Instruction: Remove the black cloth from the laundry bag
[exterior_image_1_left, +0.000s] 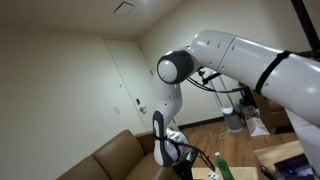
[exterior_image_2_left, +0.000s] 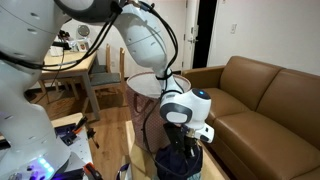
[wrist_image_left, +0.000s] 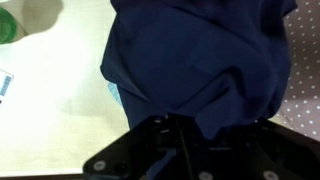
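Observation:
I will keep holding the black cloth (wrist_image_left: 200, 60) with my gripper and should lower it about 6 cm and move it about 2 cm to the left before letting go, so that it rests on the pale tabletop, because its folded edge (wrist_image_left: 108, 68) hangs above the blue fabric there.
The navy blue cloth (wrist_image_left: 200, 60) is a dark, crumpled mass that fills most of the wrist view and drapes over the jaws. In an exterior view it hangs in a bunch (exterior_image_2_left: 180, 160) straight below my gripper (exterior_image_2_left: 185, 138). The gripper (wrist_image_left: 190, 118) appears shut on the cloth, but its fingertips are hidden by the fabric. In an exterior view the gripper (exterior_image_1_left: 172, 152) sits low beside the sofa. A pale, round-topped container (exterior_image_2_left: 148, 92), possibly the laundry bag, stands behind the arm.
A brown leather sofa (exterior_image_2_left: 262, 100) runs along the wall and also shows in an exterior view (exterior_image_1_left: 108, 156). A green bottle (exterior_image_1_left: 220, 165) stands near the gripper and shows at the wrist view's corner (wrist_image_left: 8, 28). A wooden table and chairs (exterior_image_2_left: 92, 78) stand behind.

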